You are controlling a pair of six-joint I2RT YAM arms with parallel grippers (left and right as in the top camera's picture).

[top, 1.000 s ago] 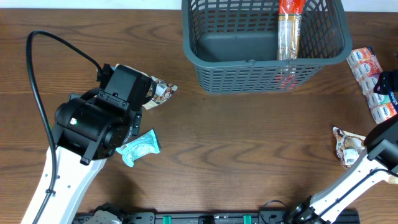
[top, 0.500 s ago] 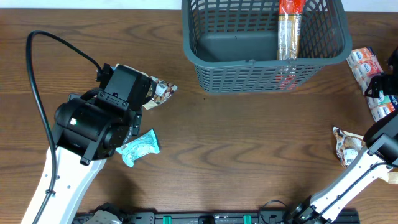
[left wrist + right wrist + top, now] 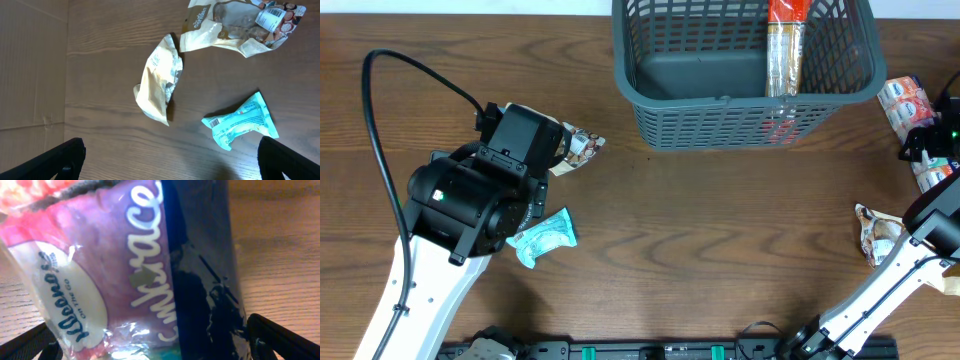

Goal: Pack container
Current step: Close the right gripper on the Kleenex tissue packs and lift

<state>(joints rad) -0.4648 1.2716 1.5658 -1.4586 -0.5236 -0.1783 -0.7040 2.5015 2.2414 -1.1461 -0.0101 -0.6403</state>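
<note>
My right gripper should pack the tissue pack lengthwise beside the long packet in the container [image 3: 650, 95], so next it should grab the tissue pack by its long edges.
The container [image 3: 650, 95], a dark grey-blue lattice basket, stands at the far middle of the table with a long red and tan packet [image 3: 785, 45] lying inside. My left gripper [image 3: 172, 160] hangs open over bare wood, its fingertips [image 3: 60, 157] wide apart. Beyond it lie a cream packet [image 3: 159, 80], a teal packet [image 3: 240, 122] and a clear brown packet [image 3: 240, 25]. My right gripper [image 3: 155, 345] is open and straddles a pink, purple and dark blue tissue pack [image 3: 130, 265], which fills its view.
In the overhead view the left arm [image 3: 470, 200] covers its own gripper, with the teal packet [image 3: 542, 238] and a brown packet [image 3: 578, 148] beside it. The tissue pack [image 3: 910, 105] lies right of the basket, and a crumpled brown packet [image 3: 878, 235] sits nearer the front.
The right arm has lowered, bringing its gripper down over the tissue pack. The left arm and the packets have not moved.
</note>
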